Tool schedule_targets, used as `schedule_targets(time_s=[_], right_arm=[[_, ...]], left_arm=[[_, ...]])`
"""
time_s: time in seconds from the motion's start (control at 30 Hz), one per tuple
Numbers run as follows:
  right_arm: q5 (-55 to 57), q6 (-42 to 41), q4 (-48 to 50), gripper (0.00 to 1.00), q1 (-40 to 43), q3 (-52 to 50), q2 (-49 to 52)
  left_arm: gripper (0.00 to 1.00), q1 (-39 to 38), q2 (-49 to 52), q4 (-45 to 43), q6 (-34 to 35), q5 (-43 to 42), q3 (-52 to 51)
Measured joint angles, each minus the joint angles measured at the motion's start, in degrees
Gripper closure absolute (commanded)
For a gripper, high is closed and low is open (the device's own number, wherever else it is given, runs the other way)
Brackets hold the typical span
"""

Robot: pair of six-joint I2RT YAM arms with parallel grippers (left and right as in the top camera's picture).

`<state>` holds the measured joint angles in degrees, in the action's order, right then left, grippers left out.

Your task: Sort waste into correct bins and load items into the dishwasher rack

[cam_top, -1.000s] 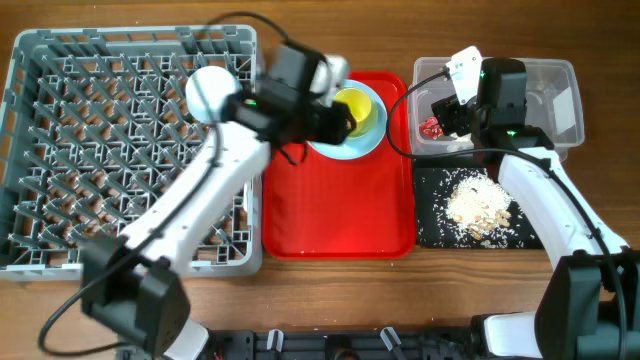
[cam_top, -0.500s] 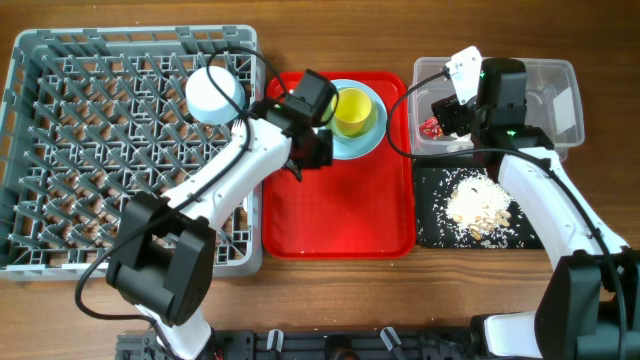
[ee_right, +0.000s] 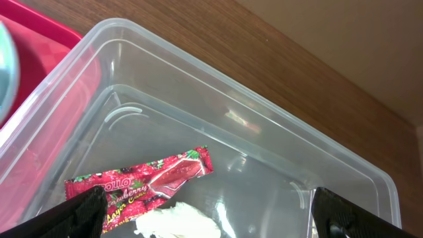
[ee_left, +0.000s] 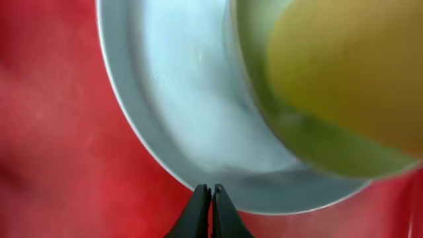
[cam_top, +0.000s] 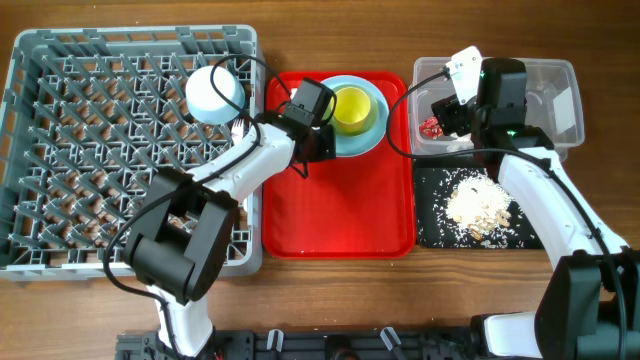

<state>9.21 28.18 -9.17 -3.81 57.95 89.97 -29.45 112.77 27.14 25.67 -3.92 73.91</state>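
The left gripper's fingers are shut and empty and only touch near the plate's rim (cam_top: 354, 153) (ee_left: 172, 166), so the plate and cup would stay lying if the robot lifted the left gripper now.
The pale blue plate (cam_top: 372, 135) lies at the back of the red tray with the yellow-green cup (cam_top: 353, 108) on it. My left gripper (cam_top: 318, 148) is shut and empty, its tips (ee_left: 211, 197) at the near rim of the plate (ee_left: 192, 119), beside the cup (ee_left: 344, 79). The white-blue bowl (cam_top: 215, 92) sits upturned in the grey dishwasher rack (cam_top: 90, 150). My right gripper (cam_top: 447, 112) is open (ee_right: 211, 208) over the clear tub (cam_top: 560, 72), which holds the red wrapper (ee_right: 142, 178) and the white napkin (ee_right: 175, 223). Pale crumbs (cam_top: 478, 205) lie on the black tray (cam_top: 430, 232). The fork is in the grey rack, close to the bowl.
The red serving tray (cam_top: 340, 215) lies between the rack and the two bins. The tub stands behind the black tray at the right. A strip of wooden table (cam_top: 400, 285) runs along the front edge.
My left gripper has swung from beside the plate's left rim down to its near rim on the red tray. The right arm has not moved.
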Motion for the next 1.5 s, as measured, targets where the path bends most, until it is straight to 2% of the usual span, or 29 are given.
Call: schedule_targets(time_s=[0.53,0.7,0.9,1.2,1.5], right_arm=[[0.0,0.02,0.0,0.0,0.0,0.0,-0.02],[0.0,0.02,0.02,0.0,0.0,0.0,0.0],[0.0,0.0,0.0,0.0,0.0,0.0,-0.02],[0.0,0.02,0.0,0.0,0.0,0.0,0.0],[0.0,0.02,0.0,0.0,0.0,0.0,-0.02]], left_arm=[[0.96,0.37,0.81,-2.78,0.04,-0.55,-0.11],[0.96,0.37,-0.24,-2.86,0.24,-3.87,-0.17],[0.96,0.37,-1.55,-3.72,0.37,-2.03,-0.15],[0.96,0.39,0.68,-10.03,0.37,-0.98,-0.22],[0.96,0.39,0.7,-5.66,0.35,1.46,-0.22]])
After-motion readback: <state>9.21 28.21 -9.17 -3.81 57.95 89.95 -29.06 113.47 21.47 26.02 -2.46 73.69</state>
